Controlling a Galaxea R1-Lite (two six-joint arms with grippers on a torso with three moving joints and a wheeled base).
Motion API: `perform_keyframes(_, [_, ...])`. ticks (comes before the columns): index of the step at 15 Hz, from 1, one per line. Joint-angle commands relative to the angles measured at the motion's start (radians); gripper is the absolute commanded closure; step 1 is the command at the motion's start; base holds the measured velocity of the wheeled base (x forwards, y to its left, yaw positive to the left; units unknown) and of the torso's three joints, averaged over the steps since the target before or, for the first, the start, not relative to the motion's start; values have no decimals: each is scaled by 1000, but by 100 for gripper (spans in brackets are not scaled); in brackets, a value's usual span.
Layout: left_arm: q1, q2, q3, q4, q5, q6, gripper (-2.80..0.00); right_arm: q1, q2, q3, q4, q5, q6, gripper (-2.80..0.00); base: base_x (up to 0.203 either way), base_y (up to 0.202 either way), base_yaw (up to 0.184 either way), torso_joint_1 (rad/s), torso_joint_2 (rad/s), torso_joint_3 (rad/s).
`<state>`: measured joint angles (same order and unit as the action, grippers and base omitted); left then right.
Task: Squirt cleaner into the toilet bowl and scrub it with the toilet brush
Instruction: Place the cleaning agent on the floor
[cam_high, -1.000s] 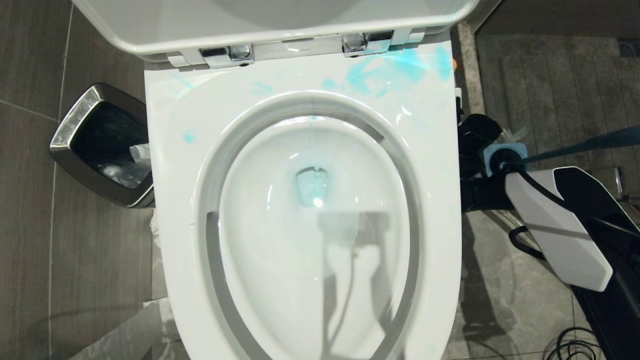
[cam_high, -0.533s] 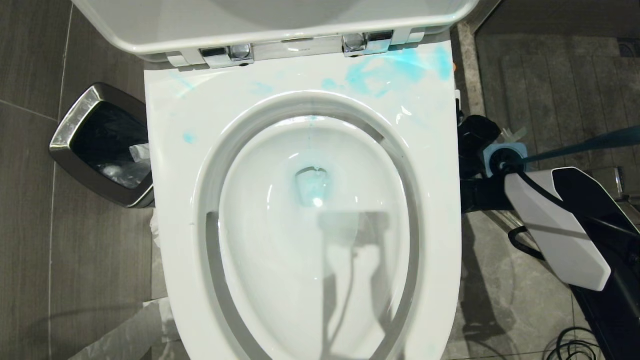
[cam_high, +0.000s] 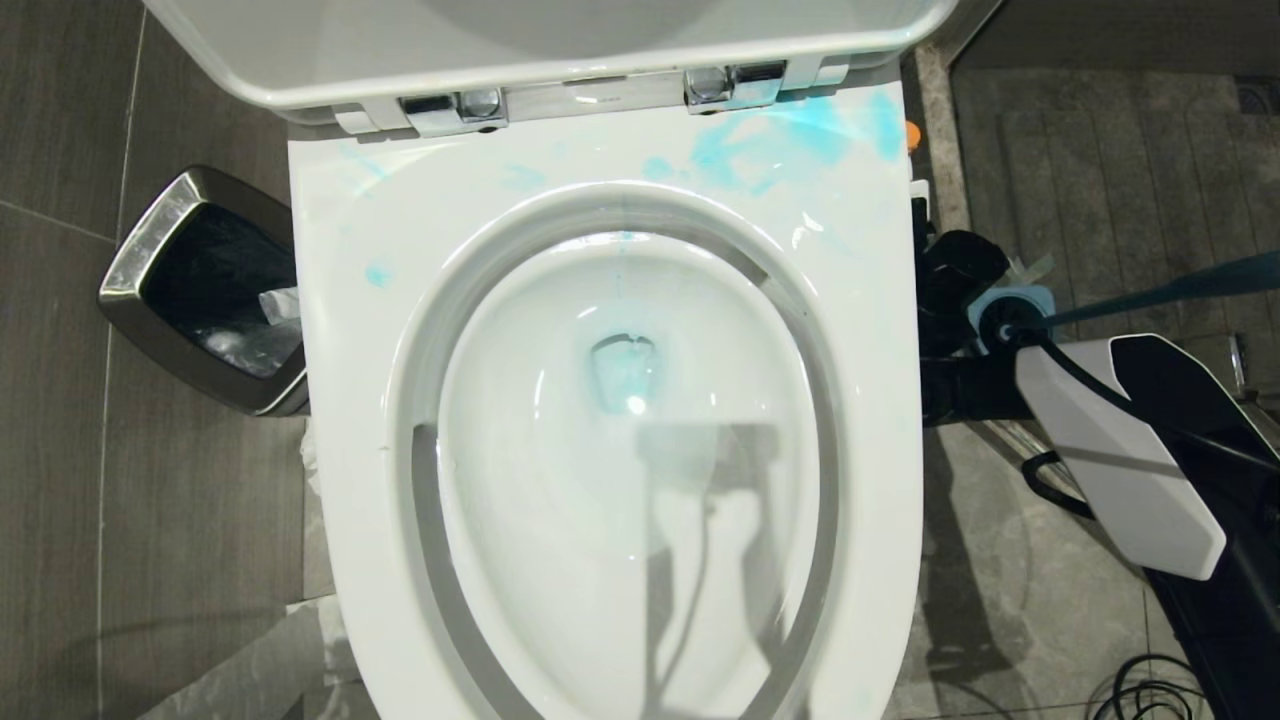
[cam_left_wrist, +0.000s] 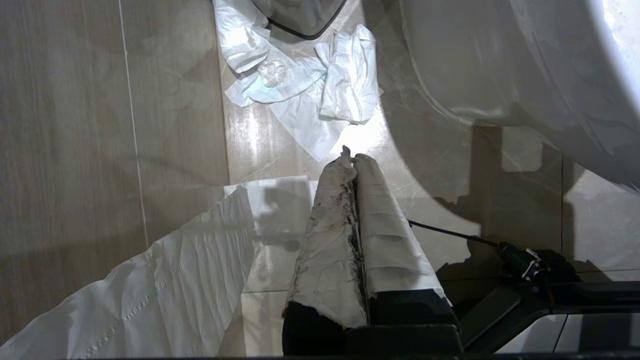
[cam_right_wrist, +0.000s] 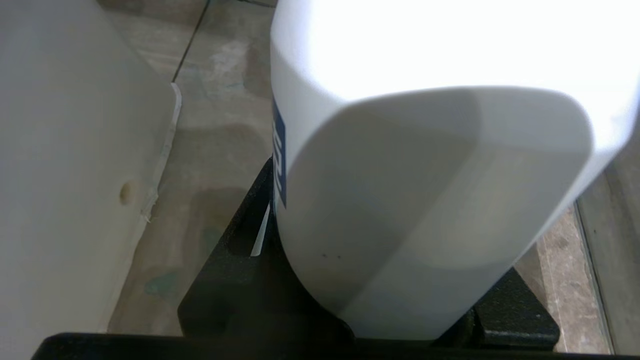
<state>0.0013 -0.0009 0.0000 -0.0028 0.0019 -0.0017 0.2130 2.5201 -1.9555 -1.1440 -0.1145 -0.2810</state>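
Note:
The white cleaner bottle's lower end is down at the tiled floor in the right wrist view. The bottle would stand, so my right gripper needs to open its fingers.
The white toilet bowl (cam_high: 860, 480) lies open with its lid up. Blue cleaner is smeared on the back of the seat (cam_high: 770, 145), and blue-tinted water (cam_high: 625, 375) sits at the drain. My right gripper (cam_high: 962, 330) hangs low beside the toilet's right side. It is shut on a white cleaner bottle (cam_right_wrist: 430, 200) with a blue label, black fingers (cam_right_wrist: 225, 250) pressed against both its sides. My left gripper (cam_left_wrist: 350, 156) is parked over the floor, its white-wrapped fingers shut on nothing. The toilet brush is not recognisable in any view.
A steel bin (cam_high: 140, 260) with a black liner stands left of the toilet. Crumpled tissues (cam_left_wrist: 300, 90) and a paper sheet (cam_high: 260, 660) lie on the floor there. A thin teal rod (cam_high: 1170, 290) runs toward the right edge, and cables (cam_high: 1150, 690) coil at the lower right.

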Motion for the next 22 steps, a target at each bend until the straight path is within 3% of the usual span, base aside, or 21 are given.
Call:
perform_keyframes(1, [0,1,0,0,1,0,0,2,-4,-2,-5,-2,-3,0,0,0,0,0,0,0])
perform_keyframes(4, [0,1,0,0,1,0,0,2,-1,-3,-8,-1,-3,0,0,0,0,0,0,0])
perform_keyframes(5, [0,1,0,0,0,0,0,1,-3,-3,-8,-1,-3,-280,0,0,0,0,0,0])
perform_keyframes(10, [0,1,1,0,1,0,0,2,-32,17,-6,-2,-4,-280,0,0,0,0,0,0])
perform_keyframes(13, [0,1,0,0,0,0,0,2,-67,95,-19,-2,-10,-280,0,0,0,0,0,0])
perform_keyframes(17, [0,1,0,0,0,0,0,3,-183,354,-101,-1,-9,-280,0,0,0,0,0,0])
perform_keyframes(22, [0,1,0,0,1,0,0,4,-495,762,-137,-4,-10,-280,0,0,0,0,0,0])
